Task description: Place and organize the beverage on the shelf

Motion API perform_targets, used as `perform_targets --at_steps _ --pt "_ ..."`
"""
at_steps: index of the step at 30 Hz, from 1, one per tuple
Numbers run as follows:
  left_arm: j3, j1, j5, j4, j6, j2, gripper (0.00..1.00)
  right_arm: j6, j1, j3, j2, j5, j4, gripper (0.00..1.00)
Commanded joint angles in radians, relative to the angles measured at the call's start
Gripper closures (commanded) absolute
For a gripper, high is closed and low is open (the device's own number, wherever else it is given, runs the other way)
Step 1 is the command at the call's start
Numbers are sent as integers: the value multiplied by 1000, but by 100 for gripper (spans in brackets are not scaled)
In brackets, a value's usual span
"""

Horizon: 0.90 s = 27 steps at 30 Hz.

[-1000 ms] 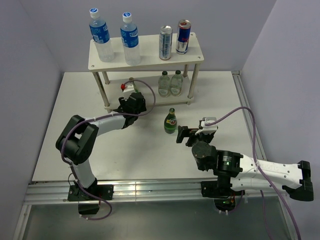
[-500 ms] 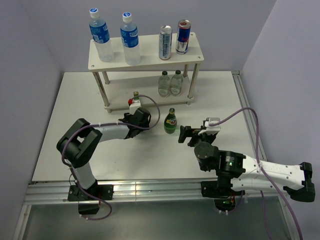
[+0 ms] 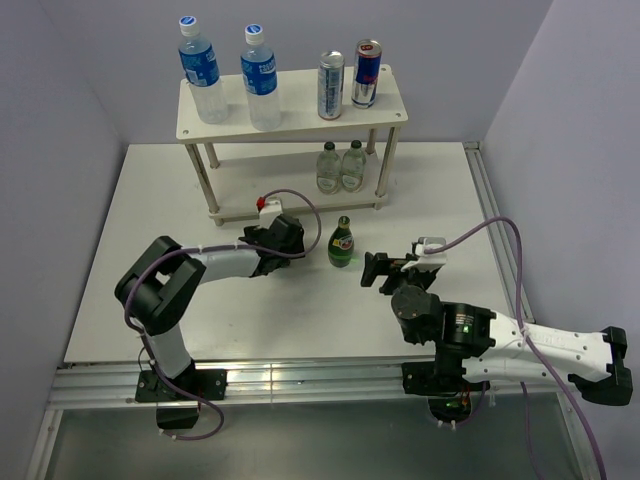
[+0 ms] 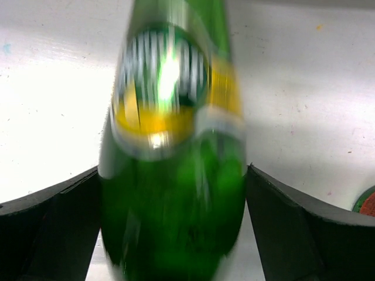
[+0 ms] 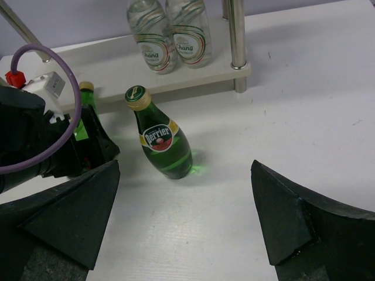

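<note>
My left gripper can close and catch the green bottle.
One green glass bottle (image 3: 341,242) (image 5: 164,143) stands upright on the table in front of the shelf (image 3: 300,112). A second green bottle (image 4: 173,146) (image 5: 88,108) sits between the fingers (image 4: 53,225) of my left gripper (image 3: 282,233) (image 4: 173,170). The jaws are open, with a thin gap at its sides, and its base is hidden. My right gripper (image 3: 372,268) (image 5: 184,167) is open and empty, facing the standing bottle from the near right. On the shelf top are two clear bottles with blue labels (image 3: 203,72) and two cans (image 3: 331,86).
Two clear glass bottles (image 3: 340,166) (image 5: 170,35) stand on the shelf's lower board (image 5: 193,75), beside a thin leg (image 5: 236,35). The left arm's cable (image 3: 300,200) loops in front of that board. Grey walls close in on three sides.
My left gripper came away from the shelf's lower board, toward me and rightward, bringing the green bottle, and its jaws opened. My right gripper drifted slightly right.
</note>
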<state>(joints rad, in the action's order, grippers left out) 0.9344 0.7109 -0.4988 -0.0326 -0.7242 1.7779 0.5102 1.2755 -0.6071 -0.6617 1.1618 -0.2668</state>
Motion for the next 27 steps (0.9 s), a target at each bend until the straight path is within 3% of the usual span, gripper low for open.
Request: perform_targets --at_steps 1,8,9,11,12,15,22,27 --pt "-17 15 31 -122 -50 18 1 28 -7 12 14 33 0 0" --pt "24 16 -10 -150 -24 17 1 31 -7 17 25 32 0 0" --pt "36 16 -9 -151 -21 21 6 33 -5 18 27 35 -2 0" --pt "44 16 -3 -153 -23 25 33 39 -7 17 30 39 -9 0" --pt "50 16 -1 -155 -23 28 62 43 -5 15 36 45 -18 0" --pt "58 18 -7 -168 -32 37 100 41 -7 24 45 47 -14 0" --pt "43 21 -58 -187 -32 -40 100 45 -5 18 31 49 -17 0" --pt "40 24 -203 -168 29 -188 100 34 -7 18 25 49 -2 0"
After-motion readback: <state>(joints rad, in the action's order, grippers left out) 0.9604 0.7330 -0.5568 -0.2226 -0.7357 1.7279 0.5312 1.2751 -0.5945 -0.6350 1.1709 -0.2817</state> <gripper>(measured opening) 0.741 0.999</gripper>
